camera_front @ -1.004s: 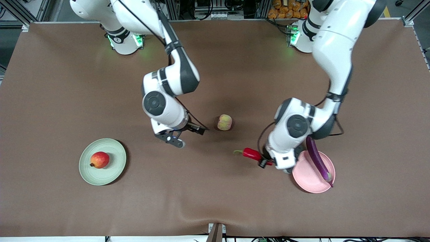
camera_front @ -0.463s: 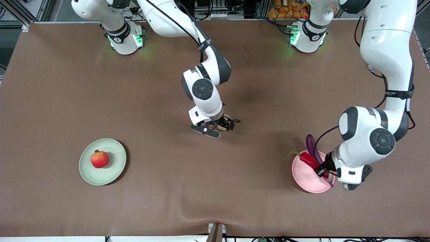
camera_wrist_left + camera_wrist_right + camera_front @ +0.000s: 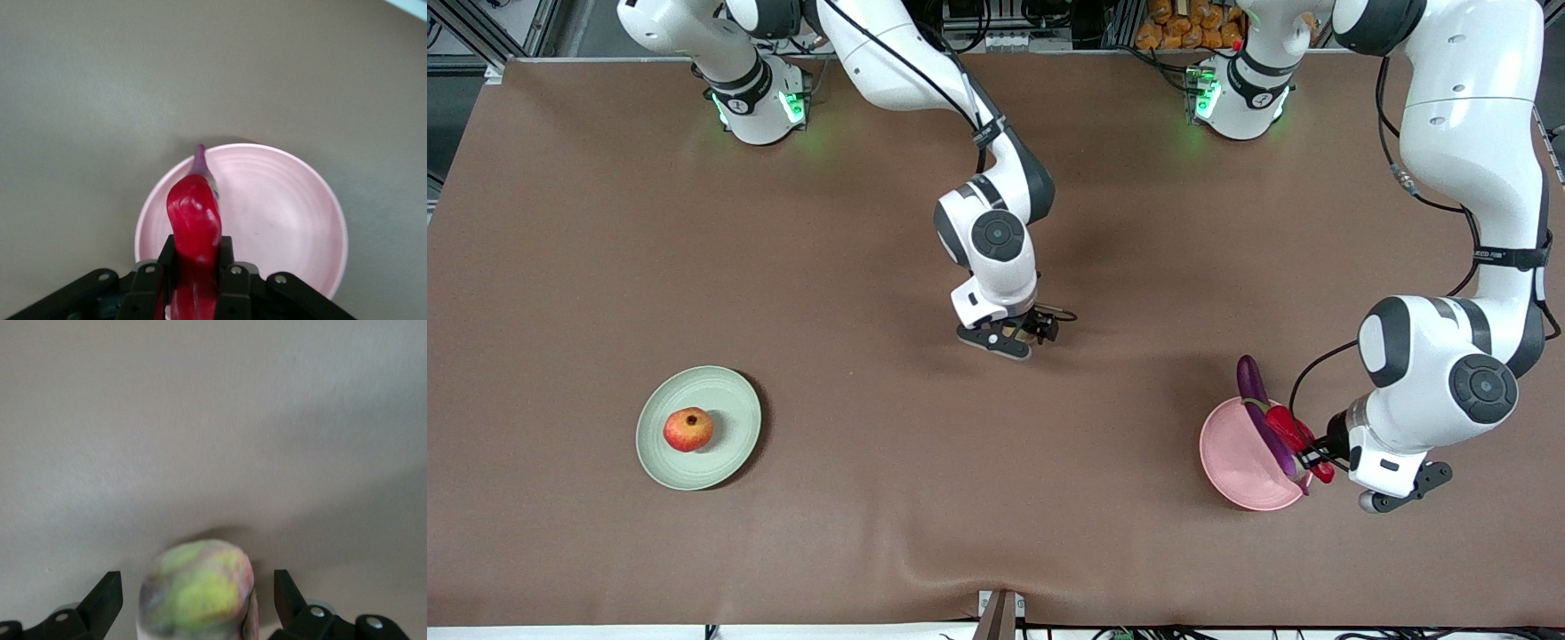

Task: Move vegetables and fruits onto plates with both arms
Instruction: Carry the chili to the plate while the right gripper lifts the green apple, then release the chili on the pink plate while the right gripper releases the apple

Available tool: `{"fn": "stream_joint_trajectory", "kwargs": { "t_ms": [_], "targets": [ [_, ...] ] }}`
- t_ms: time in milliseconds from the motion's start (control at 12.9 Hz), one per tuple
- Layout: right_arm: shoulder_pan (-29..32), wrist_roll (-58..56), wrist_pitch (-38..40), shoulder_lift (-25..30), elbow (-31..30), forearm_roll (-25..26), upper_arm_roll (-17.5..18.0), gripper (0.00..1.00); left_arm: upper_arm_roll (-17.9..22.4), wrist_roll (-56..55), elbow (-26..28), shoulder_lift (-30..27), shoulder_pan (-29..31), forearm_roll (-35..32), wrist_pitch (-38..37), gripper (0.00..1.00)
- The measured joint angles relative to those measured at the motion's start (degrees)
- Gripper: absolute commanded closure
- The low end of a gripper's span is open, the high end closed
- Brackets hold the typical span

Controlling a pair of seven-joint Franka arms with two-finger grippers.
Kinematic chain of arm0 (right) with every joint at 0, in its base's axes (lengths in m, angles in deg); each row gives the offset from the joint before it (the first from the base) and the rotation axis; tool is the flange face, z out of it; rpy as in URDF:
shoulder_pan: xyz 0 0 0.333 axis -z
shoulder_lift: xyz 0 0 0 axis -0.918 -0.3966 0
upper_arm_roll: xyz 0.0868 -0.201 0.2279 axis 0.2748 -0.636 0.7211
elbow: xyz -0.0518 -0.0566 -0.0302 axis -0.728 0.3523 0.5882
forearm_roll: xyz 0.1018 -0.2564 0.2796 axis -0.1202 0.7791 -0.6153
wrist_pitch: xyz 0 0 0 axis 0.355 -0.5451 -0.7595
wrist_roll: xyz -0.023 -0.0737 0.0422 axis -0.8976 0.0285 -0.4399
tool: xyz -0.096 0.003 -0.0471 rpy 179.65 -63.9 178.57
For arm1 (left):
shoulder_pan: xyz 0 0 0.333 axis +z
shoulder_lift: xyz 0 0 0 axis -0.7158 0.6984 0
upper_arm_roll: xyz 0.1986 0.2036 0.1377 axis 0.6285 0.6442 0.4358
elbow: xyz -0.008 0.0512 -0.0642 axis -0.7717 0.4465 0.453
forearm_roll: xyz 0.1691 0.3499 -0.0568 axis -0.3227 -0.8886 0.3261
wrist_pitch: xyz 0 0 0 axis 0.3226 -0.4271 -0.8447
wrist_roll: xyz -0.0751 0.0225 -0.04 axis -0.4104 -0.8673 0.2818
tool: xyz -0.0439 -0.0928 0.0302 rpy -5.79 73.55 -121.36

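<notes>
The right gripper takes hold of the lumpy yellow-pink fruit around its rounded body (image 3: 197, 593) next, to add it to the green plate with the pomegranate.
My left gripper (image 3: 1316, 458) is shut on the red chili pepper (image 3: 1294, 431), holding it over the rim of the pink plate (image 3: 1232, 453). In the left wrist view the chili pepper (image 3: 193, 220) sticks out from the left gripper (image 3: 195, 280) above the pink plate (image 3: 287, 220). The purple eggplant (image 3: 1254, 391) lies across that plate; its tip (image 3: 202, 163) shows past the pepper. My right gripper (image 3: 1021, 331) is low over mid-table and open. Its fingers (image 3: 107, 590) straddle the lumpy yellow-pink fruit (image 3: 200, 580), which the hand hides in the front view. The red pomegranate (image 3: 688, 429) rests on the green plate (image 3: 734, 409).
Brown cloth covers the table. The green plate sits toward the right arm's end and the pink plate toward the left arm's end, both nearer the front camera than the lumpy fruit. A ripple in the cloth (image 3: 960, 569) runs along the front edge.
The left arm carried the chili from beside the pink plate to over its rim. The right arm swung from nearer the green plate to over the lumpy fruit and lowered around it.
</notes>
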Motion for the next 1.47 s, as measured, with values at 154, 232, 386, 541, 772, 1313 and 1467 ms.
{"fn": "stream_joint_trajectory", "kwargs": {
  "t_ms": [154, 232, 386, 541, 772, 1313, 1467],
  "targets": [
    [-1.0, 2.0, 0.0, -0.4, 0.0, 1.0, 0.1, 0.53, 1.1, 3.8, -0.1, 0.7, -0.1, 0.0, 1.6, 1.0],
    [-1.2, 2.6, 0.0, -0.4, 0.0, 1.4, 0.1, 0.77, 1.5, 4.9, -0.3, 1.2, -0.1, 0.0, 2.3, 1.0],
    [-1.3, 2.8, 0.2, -0.3, 0.1, 2.0, 0.0, 0.87, 1.9, 5.9, -1.5, 2.3, -0.1, 0.0, 3.0, 1.0],
    [-1.0, 2.8, 1.1, -0.2, 0.3, 2.8, -0.9, 0.87, 1.9, 5.9, -3.3, 3.5, -0.3, 0.0, 3.3, 1.0],
    [0.9, 0.6, 9.3, 2.0, 1.6, 4.0, -5.7, 0.87, 1.7, 5.9, -4.8, 4.5, -1.5, 0.1, 4.0, 1.0],
    [11.2, -21.2, 26.3, 8.1, 0.5, 3.8, -18.1, 0.87, -0.3, 5.9, -5.4, 5.2, -2.8, 0.3, 5.4, 0.85],
    [15.0, -29.2, 26.2, 7.9, -1.7, 3.7, -19.2, 0.87, -0.4, 5.5, -5.4, 6.0, -3.2, 0.6, 6.0, 0.6]
  ]
}}
